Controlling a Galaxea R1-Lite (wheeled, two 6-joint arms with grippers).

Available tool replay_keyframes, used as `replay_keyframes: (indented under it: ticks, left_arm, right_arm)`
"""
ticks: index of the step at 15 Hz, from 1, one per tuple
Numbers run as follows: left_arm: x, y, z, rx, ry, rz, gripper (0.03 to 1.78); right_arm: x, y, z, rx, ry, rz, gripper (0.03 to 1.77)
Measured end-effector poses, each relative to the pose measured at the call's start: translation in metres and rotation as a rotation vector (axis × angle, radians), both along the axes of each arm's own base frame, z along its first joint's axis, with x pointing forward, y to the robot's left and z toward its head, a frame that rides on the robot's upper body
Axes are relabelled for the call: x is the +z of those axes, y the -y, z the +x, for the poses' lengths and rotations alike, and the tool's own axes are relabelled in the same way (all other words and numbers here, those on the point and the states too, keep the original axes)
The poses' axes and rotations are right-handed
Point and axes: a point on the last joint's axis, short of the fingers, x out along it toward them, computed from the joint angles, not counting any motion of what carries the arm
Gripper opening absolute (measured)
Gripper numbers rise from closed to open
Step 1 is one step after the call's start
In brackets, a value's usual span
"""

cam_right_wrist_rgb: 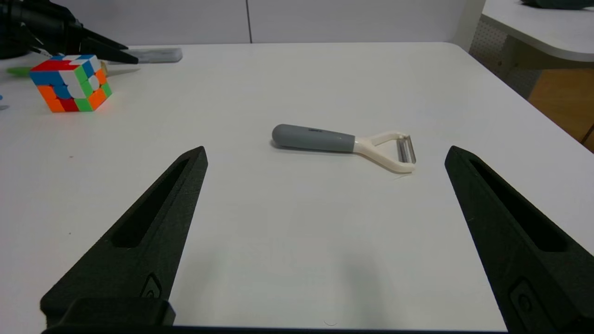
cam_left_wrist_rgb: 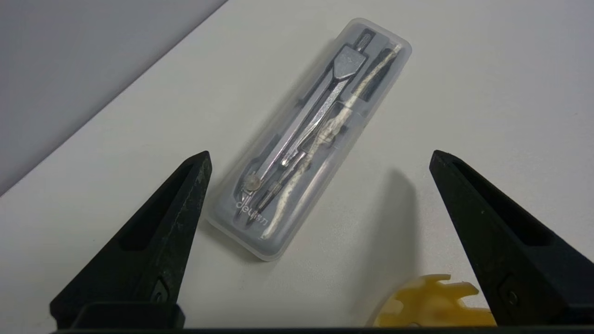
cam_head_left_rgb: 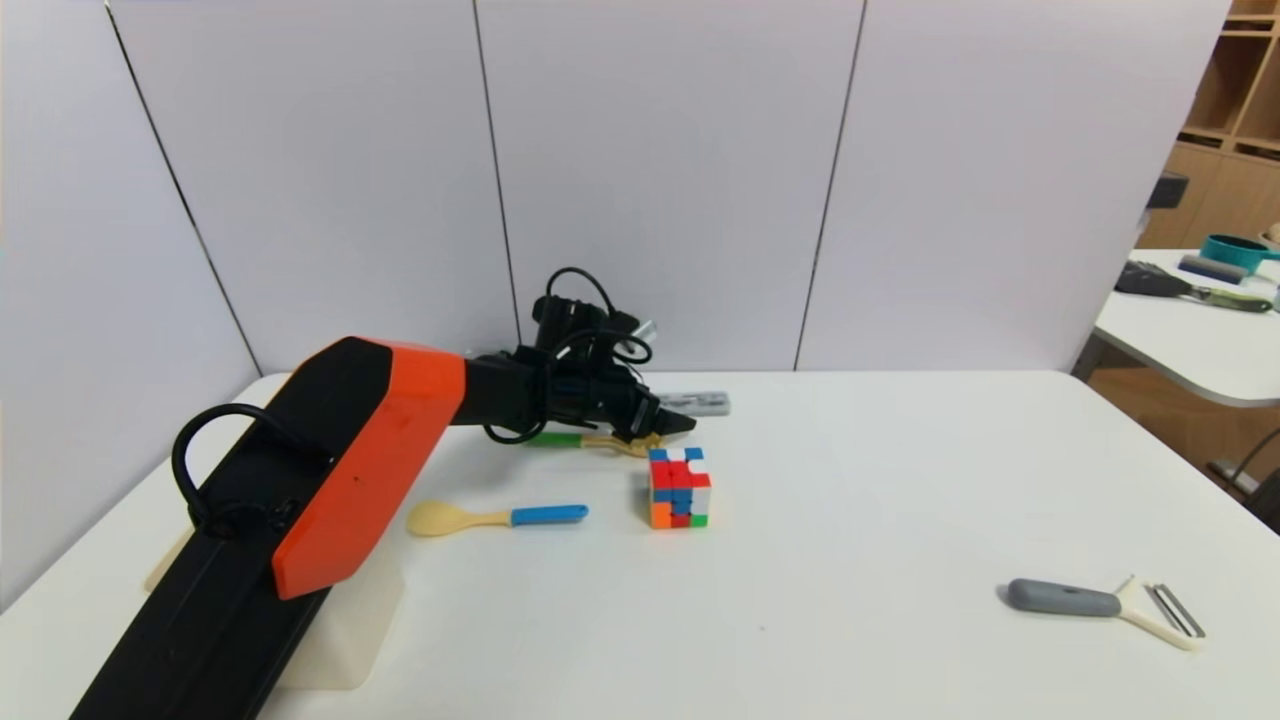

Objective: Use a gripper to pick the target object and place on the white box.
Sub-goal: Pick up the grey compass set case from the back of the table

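Observation:
Next, my left gripper grabs the grey translucent case by its lettered end (cam_left_wrist_rgb: 260, 214) to put it in the white box.
The target object (cam_head_left_rgb: 702, 403) is a flat grey translucent case holding a metal compass, lying near the table's back edge. My left gripper (cam_head_left_rgb: 672, 421) hovers just short of it, beyond the cube. In the left wrist view the case (cam_left_wrist_rgb: 306, 139) lies slanted ahead of the open left gripper (cam_left_wrist_rgb: 320, 155), closer to one fingertip (cam_left_wrist_rgb: 197, 174), and the yellow fork's head shows low between the fingers, near the right one. The white box (cam_head_left_rgb: 350, 630) sits at the near left, mostly hidden under my left arm. My right gripper (cam_right_wrist_rgb: 326, 149) is open and empty over the table's right part.
A colourful cube (cam_head_left_rgb: 679, 487) stands just in front of the left gripper. A blue-handled spoon (cam_head_left_rgb: 495, 517) lies to its left. A green-handled yellow fork (cam_head_left_rgb: 590, 440) sits under the gripper. A grey-handled peeler (cam_head_left_rgb: 1100, 600) lies near right. A second table (cam_head_left_rgb: 1190, 340) stands at far right.

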Motion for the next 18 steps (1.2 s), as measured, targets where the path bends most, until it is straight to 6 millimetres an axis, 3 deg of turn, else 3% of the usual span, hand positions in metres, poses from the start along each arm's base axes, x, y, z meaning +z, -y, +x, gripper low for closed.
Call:
replay_keyframes:
  ticks: [18]
  left_arm:
    - [-0.0053, -0.0014, 0.0017, 0.021, 0.038, 0.053, 1.69]
  right_arm:
    - [0.0, 0.0, 0.0, 0.0, 0.0, 0.0, 1.77]
